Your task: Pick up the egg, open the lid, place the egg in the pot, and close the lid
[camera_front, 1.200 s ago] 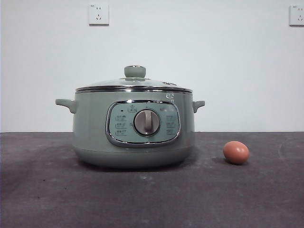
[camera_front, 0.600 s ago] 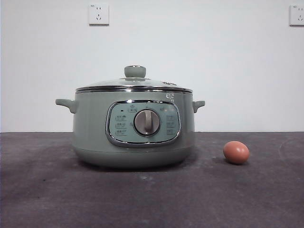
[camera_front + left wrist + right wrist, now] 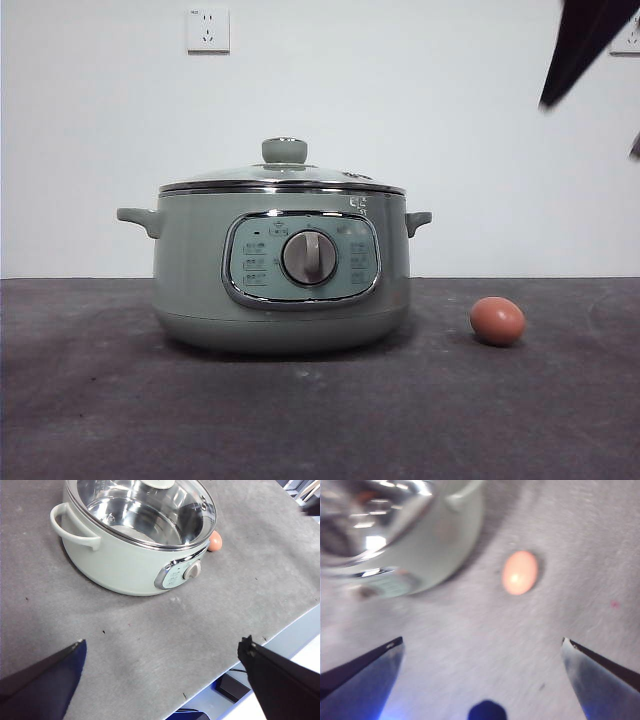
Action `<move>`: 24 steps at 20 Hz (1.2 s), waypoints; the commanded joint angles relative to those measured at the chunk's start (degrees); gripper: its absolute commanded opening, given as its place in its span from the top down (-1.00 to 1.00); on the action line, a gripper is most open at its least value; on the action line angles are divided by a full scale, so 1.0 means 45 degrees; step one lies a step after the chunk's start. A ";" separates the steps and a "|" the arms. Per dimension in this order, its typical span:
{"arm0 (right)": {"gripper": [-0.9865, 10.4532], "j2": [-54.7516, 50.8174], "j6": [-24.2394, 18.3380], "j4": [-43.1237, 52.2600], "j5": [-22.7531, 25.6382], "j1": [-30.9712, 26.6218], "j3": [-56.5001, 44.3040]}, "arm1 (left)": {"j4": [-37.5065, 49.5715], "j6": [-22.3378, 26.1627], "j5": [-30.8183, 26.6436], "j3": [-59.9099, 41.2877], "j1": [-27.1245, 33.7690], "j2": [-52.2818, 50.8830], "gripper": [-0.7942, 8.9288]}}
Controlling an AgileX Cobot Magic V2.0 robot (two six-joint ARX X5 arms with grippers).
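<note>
The robot will put the egg in the pot, so its right gripper will next grab the reddish-brown egg around its rounded middle.
The pale sage-green pot stands left of the table's middle, its dial facing the front view. The glass lid sits shut on it, with its green knob on top. The reddish-brown egg lies on the table to the right of the pot, apart from it. My right gripper is open and empty above the egg, in a blurred view; it shows as a dark tip at the front view's top right. My left gripper is open and empty, high and well back from the pot.
The dark grey table runs to a white wall with two sockets, one above the pot. The left wrist view shows the table's near edge with floor clutter beyond it.
A dark arm tip has come into the front view at the top right. The pot, the lid and the egg have not moved.
</note>
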 commanded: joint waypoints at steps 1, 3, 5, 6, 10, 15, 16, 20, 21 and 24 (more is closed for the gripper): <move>-0.27 0.1190 0.0073 0.0889 0.0588 0.0369 0.0019 | 0.0262 -0.0039 -0.0015 0.0034 -0.0029 -0.0010 -0.52; -0.27 0.2210 0.0073 0.1739 0.1035 0.0665 0.0019 | 0.0369 -0.0044 -0.0015 0.0034 -0.0029 -0.0010 -0.52; -0.27 0.3109 0.0078 0.2623 0.1447 0.1010 0.0019 | 0.0398 -0.0044 -0.0019 0.0034 -0.0029 -0.0010 -0.52; -0.27 0.3521 0.0073 0.3031 0.1846 0.1180 0.0019 | 0.0393 -0.0044 -0.0029 0.0034 -0.0029 -0.0010 -0.52; -0.26 0.5037 0.0049 0.4308 0.2409 0.1530 0.0019 | 0.0393 -0.0044 -0.0029 0.0034 -0.0029 -0.0010 -0.52; -0.21 0.6416 0.0049 0.5416 0.2963 0.1661 0.0019 | 0.0345 -0.0044 -0.0029 0.0034 -0.0029 -0.0010 -0.52; -0.21 0.6601 0.0049 0.5542 0.2963 0.1661 0.0019 | 0.0350 -0.0044 -0.0034 0.0034 -0.0029 -0.0010 -0.52; -0.20 0.7145 0.0097 0.5770 0.2958 0.1676 0.0019 | 0.0355 -0.0044 -0.0097 0.0034 -0.0029 -0.0010 -0.52; -0.15 0.7213 0.0126 0.5833 0.2958 0.1685 0.0019 | 0.0355 -0.0044 -0.0102 0.0034 -0.0029 -0.0010 -0.52; 0.19 0.7227 0.0189 0.5950 0.2943 0.1753 0.0019 | 0.0364 -0.0044 -0.0107 0.0034 -0.0029 -0.0010 -0.52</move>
